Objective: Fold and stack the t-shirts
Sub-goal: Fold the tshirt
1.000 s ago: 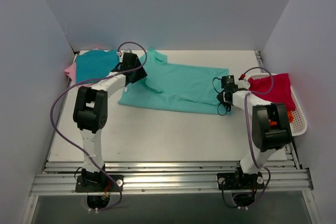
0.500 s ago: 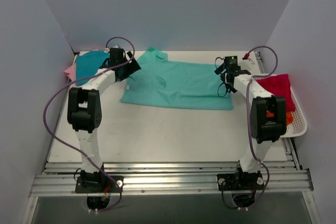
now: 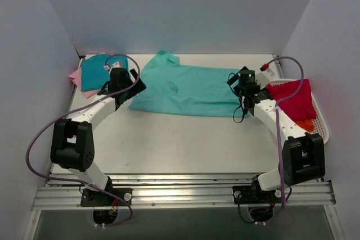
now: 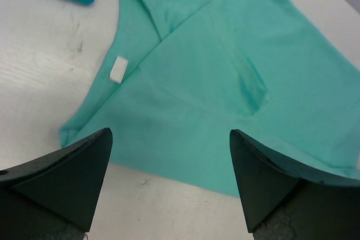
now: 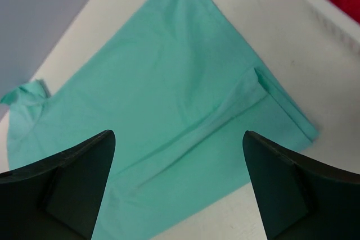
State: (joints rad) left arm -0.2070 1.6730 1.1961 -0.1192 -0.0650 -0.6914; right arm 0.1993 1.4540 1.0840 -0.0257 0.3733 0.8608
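I will next grip the mint t-shirt with my left gripper by its near corner beside the white tag, to pull it closer and keep it flat for folding.
A mint t-shirt lies flat, folded lengthwise, across the back middle of the table. My left gripper hovers open over its left near edge, and the left wrist view has the mint cloth between and beyond the empty open gripper. My right gripper hangs open above the shirt's right end; its view shows the mint shirt under the empty gripper. A teal shirt lies folded on a pink one at the back left. A crimson shirt and an orange one sit in the basket.
The white slotted basket stands at the table's right edge, its rim close to the right arm. Grey walls close in the left, back and right. A metal rail runs along the near edge by the arm bases.
Both grippers have opened and let go of the mint shirt. The arms swung toward the back, then drew back toward the near side and lifted. The shirt now lies flatter.
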